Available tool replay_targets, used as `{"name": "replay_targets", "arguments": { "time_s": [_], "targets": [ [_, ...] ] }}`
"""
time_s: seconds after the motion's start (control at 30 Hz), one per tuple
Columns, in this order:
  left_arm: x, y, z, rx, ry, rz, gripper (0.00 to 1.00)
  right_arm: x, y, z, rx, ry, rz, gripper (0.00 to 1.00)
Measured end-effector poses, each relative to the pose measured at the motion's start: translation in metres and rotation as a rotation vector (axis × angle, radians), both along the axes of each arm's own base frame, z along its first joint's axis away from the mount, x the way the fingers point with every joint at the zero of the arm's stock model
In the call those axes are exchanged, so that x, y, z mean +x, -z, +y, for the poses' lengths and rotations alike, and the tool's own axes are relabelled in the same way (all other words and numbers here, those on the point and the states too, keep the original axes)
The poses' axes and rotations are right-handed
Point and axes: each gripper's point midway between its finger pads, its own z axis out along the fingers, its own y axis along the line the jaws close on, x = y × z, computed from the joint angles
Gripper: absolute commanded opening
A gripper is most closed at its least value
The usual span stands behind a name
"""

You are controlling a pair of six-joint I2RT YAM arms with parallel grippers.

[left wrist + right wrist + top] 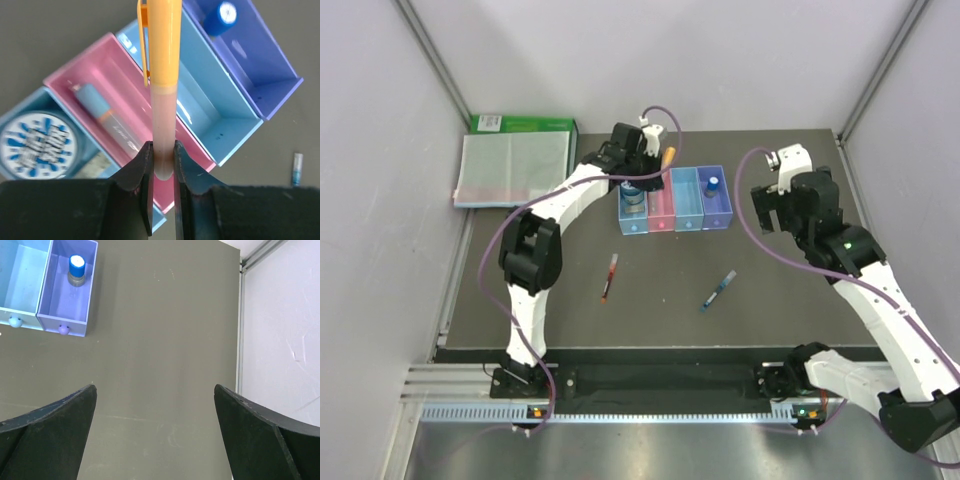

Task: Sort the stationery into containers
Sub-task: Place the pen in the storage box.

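Note:
The highlighter's cap reaches high at the back end of the pink bin, and a release now would end with it across the pink bin's side. My left gripper should lower it about 6 cm and move back about 3 cm toward my base first, then let go of it in the pink bin.
My left gripper (163,150) is shut on the orange highlighter (164,60) and holds it above the row of bins; in the top view the highlighter (667,157) sticks out behind the pink bin (662,208). The pink bin (65,80) holds the light-blue marker (102,115). The left blue bin (15,119) holds the round tape roll (34,145). The purple bin (280,82) holds the blue-capped bottle (220,17), which also shows in the right wrist view (76,269). The dark red pen (610,276) and the blue pen (717,291) lie on the mat. My right gripper (155,405) is open and empty.
A clear folder (510,168) on a green box (525,124) lies at the back left. The second blue bin (686,200) looks empty. The mat's right edge and a wall (280,340) are beside my right gripper.

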Motion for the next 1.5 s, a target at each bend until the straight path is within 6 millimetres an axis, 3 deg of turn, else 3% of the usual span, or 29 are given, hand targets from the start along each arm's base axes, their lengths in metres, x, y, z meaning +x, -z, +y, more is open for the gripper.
{"name": "replay_targets", "arguments": {
  "time_s": [0.13, 0.33, 0.63, 0.8, 0.87, 1.0, 1.07, 1.2, 1.3, 1.5],
  "targets": [
    [-0.011, 0.023, -0.007, -0.021, -0.005, 0.106, 0.00, 0.001, 0.001, -0.002, -0.001, 0.005, 0.003, 1.00],
    [-0.018, 0.024, -0.014, -0.068, -0.013, 0.164, 0.00, 0.001, 0.001, -0.003, 0.001, 0.009, 0.002, 1.00],
    [-0.036, 0.069, 0.008, -0.074, -0.086, 0.324, 0.00, 0.001, 0.001, -0.003, 0.007, 0.007, 0.004, 0.99],
    [-0.037, 0.069, 0.008, -0.097, -0.099, 0.344, 0.01, 0.001, 0.001, -0.003, 0.013, 0.001, 0.004, 1.00],
    [-0.036, 0.069, 0.008, -0.099, -0.102, 0.346, 0.10, 0.001, 0.001, -0.003, 0.015, 0.001, 0.004, 1.00],
    [-0.036, 0.069, 0.009, -0.100, -0.104, 0.346, 0.14, 0.001, 0.001, -0.004, 0.016, 0.004, 0.004, 1.00],
    [-0.035, 0.068, 0.009, -0.100, -0.104, 0.344, 0.29, 0.001, 0.001, -0.004, 0.017, 0.003, 0.004, 1.00],
    [-0.033, 0.065, 0.008, -0.106, -0.107, 0.339, 0.31, 0.001, 0.001, -0.004, 0.018, 0.002, 0.004, 1.00],
    [-0.029, 0.062, 0.007, -0.111, -0.107, 0.330, 0.40, 0.001, 0.001, -0.003, 0.024, 0.000, 0.006, 1.00],
    [-0.024, 0.054, 0.006, -0.119, -0.105, 0.309, 0.41, 0.001, 0.001, -0.003, 0.033, -0.001, 0.008, 0.99]
  ]
}}
